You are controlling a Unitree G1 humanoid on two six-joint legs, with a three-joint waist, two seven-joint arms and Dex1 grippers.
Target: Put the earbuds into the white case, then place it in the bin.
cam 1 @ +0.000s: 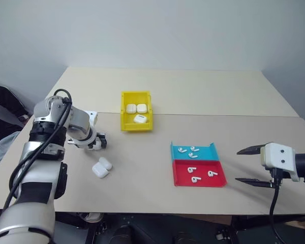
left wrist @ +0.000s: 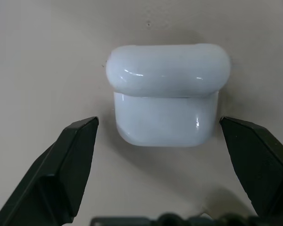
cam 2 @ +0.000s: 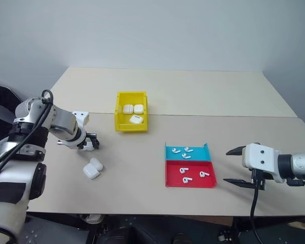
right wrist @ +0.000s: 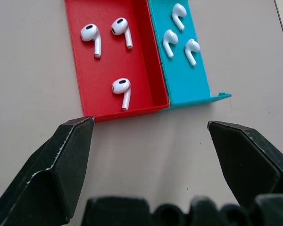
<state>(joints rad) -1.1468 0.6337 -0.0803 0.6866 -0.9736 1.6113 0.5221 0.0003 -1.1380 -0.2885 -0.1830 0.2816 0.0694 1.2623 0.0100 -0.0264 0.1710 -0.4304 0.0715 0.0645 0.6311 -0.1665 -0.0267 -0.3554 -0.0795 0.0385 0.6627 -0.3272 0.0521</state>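
My left gripper's fingers stand beside the white case's body, so it is time to close, as closing now would catch the case.
A white case (cam 1: 101, 168) lies on the table near the left front, showing as two lobes, lid and body. My left gripper (cam 1: 97, 141) hovers just behind it, open; in the left wrist view its black fingers (left wrist: 70, 160) stand apart on either side of a second white case (left wrist: 166, 94) without touching it. Earbuds (cam 1: 190, 151) lie in a shallow blue tray (cam 1: 209, 152), and more earbuds (right wrist: 121, 89) in the adjoining red tray (cam 1: 217, 181). The yellow bin (cam 1: 137, 127) stands behind, holding three white cases. My right gripper (cam 1: 249, 165) is open, right of the trays.
Two beige tabletops meet at a seam (cam 1: 234, 116) running across behind the trays. A dark bag (cam 1: 0, 104) sits off the table's left edge. Bare tabletop lies between the cases and the trays.
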